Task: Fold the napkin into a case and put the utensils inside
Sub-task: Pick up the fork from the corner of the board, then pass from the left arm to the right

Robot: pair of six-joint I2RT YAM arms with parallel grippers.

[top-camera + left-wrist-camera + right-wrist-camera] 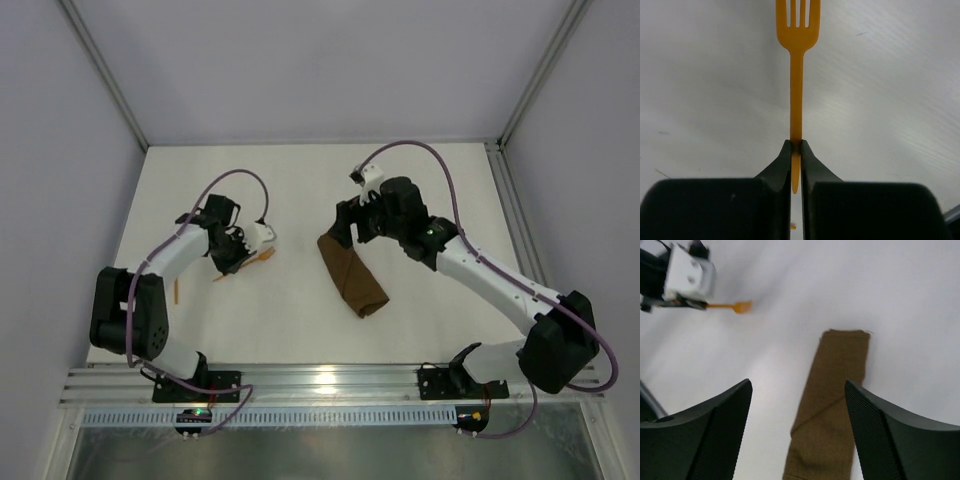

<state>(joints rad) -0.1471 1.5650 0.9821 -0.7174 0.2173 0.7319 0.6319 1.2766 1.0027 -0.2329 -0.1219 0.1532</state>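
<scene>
Next, my right gripper grabs the fork (796, 75) by its tined head (798, 25). That leaves the handle free to go first into the napkin case.
The napkin is folded into a narrow dark brown case (352, 275) lying slantwise at the table's middle. It also shows in the right wrist view (832, 405). My left gripper (248, 260) is shut on the handle of an orange fork (796, 75), tines pointing away from the fingers (782, 160), left of the case. The fork's head shows in the top view (267, 256) and the right wrist view (740, 306). A second thin orange utensil (176, 292) lies on the table by the left arm. My right gripper (350, 232) hovers open and empty over the case's far end.
The white table (300, 180) is bounded by grey walls at the back and sides. A metal rail (330, 380) runs along the near edge with both arm bases on it. The left wrist camera housing (687, 277) shows in the right wrist view.
</scene>
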